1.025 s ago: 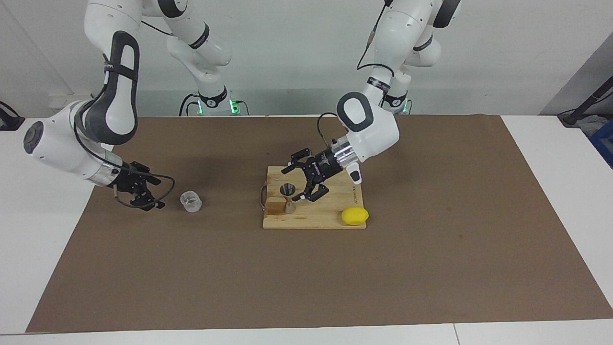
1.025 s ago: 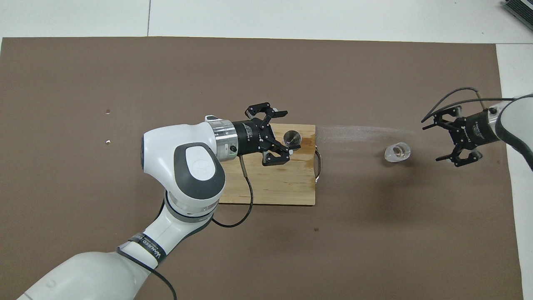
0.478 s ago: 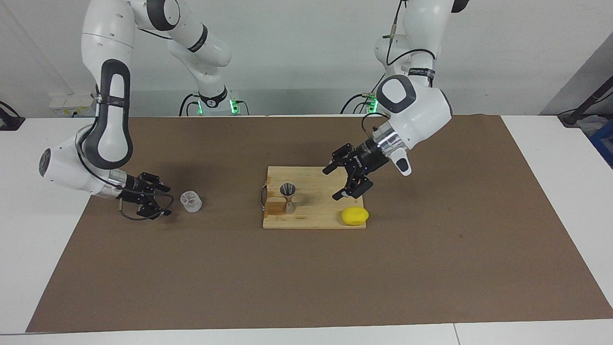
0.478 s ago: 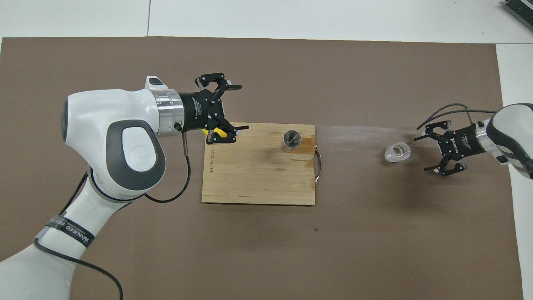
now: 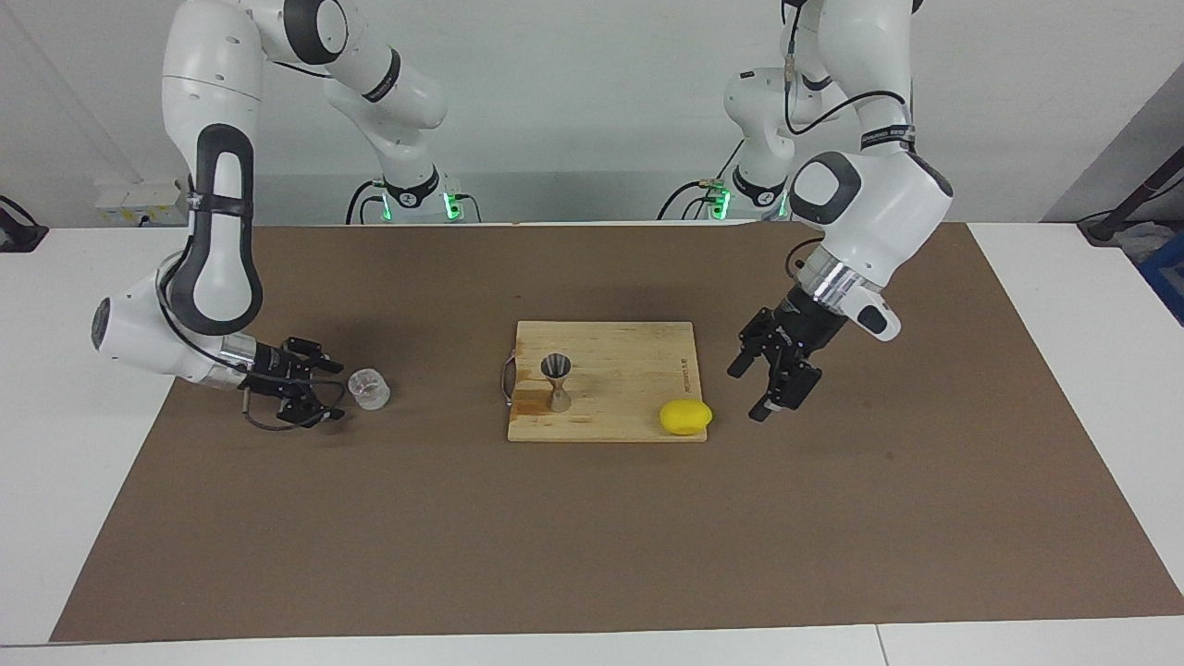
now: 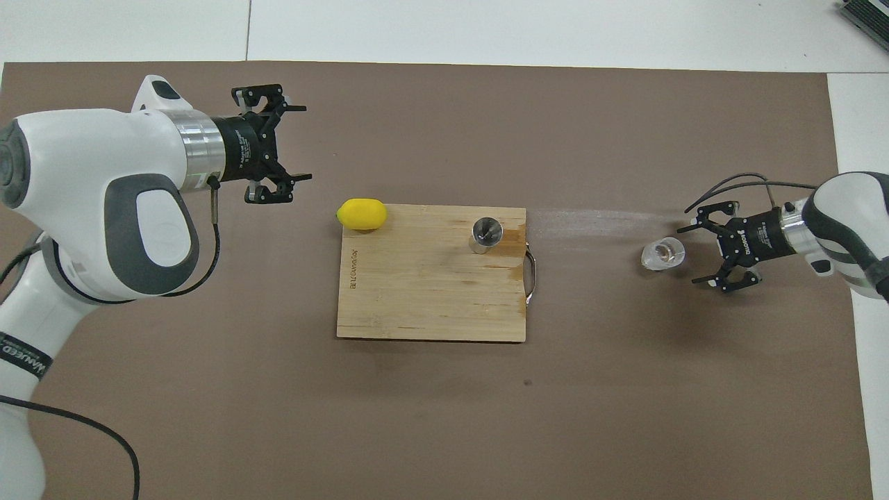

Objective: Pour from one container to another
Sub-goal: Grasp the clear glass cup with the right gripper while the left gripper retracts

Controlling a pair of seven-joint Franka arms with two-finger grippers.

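Observation:
My right gripper moves toward the clear cup first and closes on it only after that. My fingers stop short of the clear cup's sides, over the brown mat.
The small clear cup (image 5: 369, 388) (image 6: 663, 253) stands on the brown mat toward the right arm's end of the table. My right gripper (image 5: 335, 390) (image 6: 691, 253) is low and open right beside it, with its fingertips at the cup's side and not around it. The silvery hourglass jigger (image 5: 556, 381) (image 6: 485, 232) stands upright on the wooden cutting board (image 5: 629, 356) (image 6: 430, 298), at the corner by the board's handle. My left gripper (image 5: 751, 393) (image 6: 300, 146) hangs open and empty over the mat, off the board's edge toward the left arm's end.
A yellow lemon (image 5: 685, 417) (image 6: 361, 213) lies at the board's corner that is toward the left arm's end and farther from the robots. A pale streak on the mat (image 6: 597, 221) runs between the board and the cup.
My left gripper has drawn back from beside the jigger, across the board, and now hangs past the lemon over the mat. My right gripper has come down and closer to the cup.

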